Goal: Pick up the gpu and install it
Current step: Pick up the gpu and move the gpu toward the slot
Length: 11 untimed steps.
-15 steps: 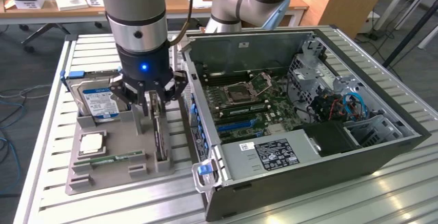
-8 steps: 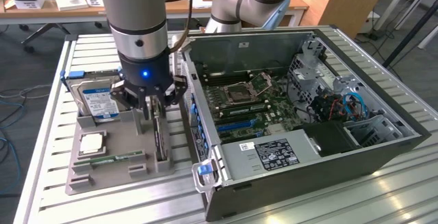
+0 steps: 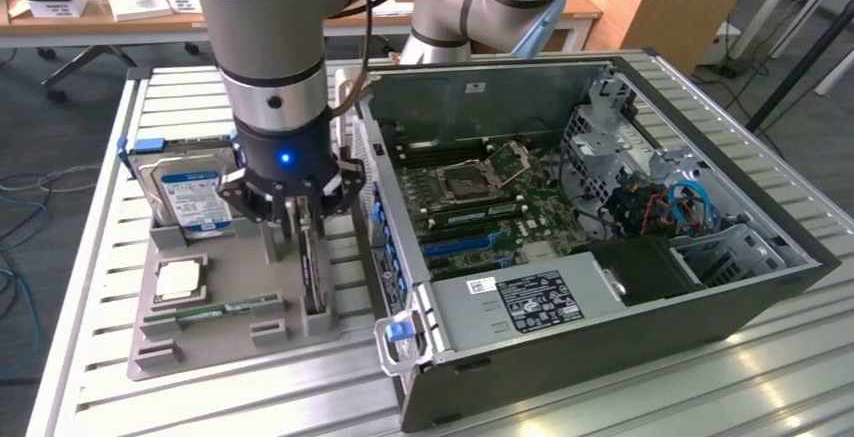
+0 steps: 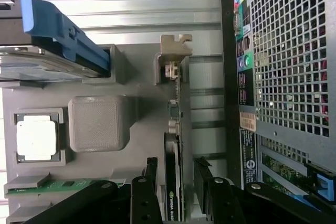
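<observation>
The robot's gripper needs to grab the GPU by its free upper edge [image 3: 307, 219] next, since the GPU's lower edge is down in the grey holder's slot [image 3: 318, 323].
The gpu [image 3: 316, 279] is a thin dark card standing on edge in a slot of the grey holder tray [image 3: 227, 349], at the exterior view's left of the open computer case [image 3: 561, 207]. My gripper [image 3: 302, 209] hangs straight over the card's near end. In the wrist view the gpu [image 4: 176, 140] runs between my two black fingers [image 4: 151, 182]. Its silver bracket [image 4: 176, 51] is at the far end. The gripper [image 4: 177, 168] is open, with a small gap showing on each side of the card. Nothing is held.
The holder also carries a hard drive [image 3: 187, 192] with a blue rail, a processor [image 3: 178, 279] and a green memory stick [image 3: 220, 309]. The case lies on its side with the motherboard [image 3: 467, 207] exposed. Its wall stands close beside the gpu. Everything rests on a slatted metal table [image 3: 747, 377].
</observation>
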Available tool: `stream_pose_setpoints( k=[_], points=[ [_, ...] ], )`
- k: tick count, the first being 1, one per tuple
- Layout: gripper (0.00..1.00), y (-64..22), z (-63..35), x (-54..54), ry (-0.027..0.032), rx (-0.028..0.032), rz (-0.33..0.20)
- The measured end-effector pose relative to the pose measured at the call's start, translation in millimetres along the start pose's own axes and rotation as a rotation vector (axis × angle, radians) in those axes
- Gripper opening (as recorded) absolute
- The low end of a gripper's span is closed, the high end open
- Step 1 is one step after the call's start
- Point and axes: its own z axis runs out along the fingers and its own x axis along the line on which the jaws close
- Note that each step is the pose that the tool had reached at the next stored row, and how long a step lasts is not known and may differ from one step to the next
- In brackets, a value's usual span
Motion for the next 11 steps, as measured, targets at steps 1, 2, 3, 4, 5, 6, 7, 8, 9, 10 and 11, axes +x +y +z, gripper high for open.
stream_pose_setpoints(
  k=[1, 2, 3, 4, 5, 6, 7, 8, 9, 10, 11],
  points=[
    [0.41, -0.1, 1.8, 0.1, 0.0000, 0.0000, 0.000],
    [0.41, -0.2, 3.7, 0.1, -0.0001, -0.0001, 0.000],
    [0.41, -0.3, 5.4, 0.1, -0.0001, -0.0001, 0.000],
    [0.41, -0.4, 7.3, 0.2, 0.0000, 0.0000, 0.000],
    [0.41, -0.5, 9.0, 0.2, 0.0001, 0.0000, 0.000],
    [0.41, -0.6, 11.0, 0.2, 0.0000, -0.0001, 0.000],
    [0.41, -0.6, 12.8, 0.3, -0.0001, -0.0001, 0.000],
    [0.41, -0.7, 14.1, 0.3, -0.0001, -0.0001, 0.000],
    [0.41, -0.8, 14.9, 0.3, 0.0000, 0.0000, 0.000],
    [0.41, -0.8, 15.1, 0.3, 0.0002, 0.0001, 0.000],
    [0.41, -0.8, 15.1, 0.4, 0.0002, 0.0001, 0.000]
  ],
)
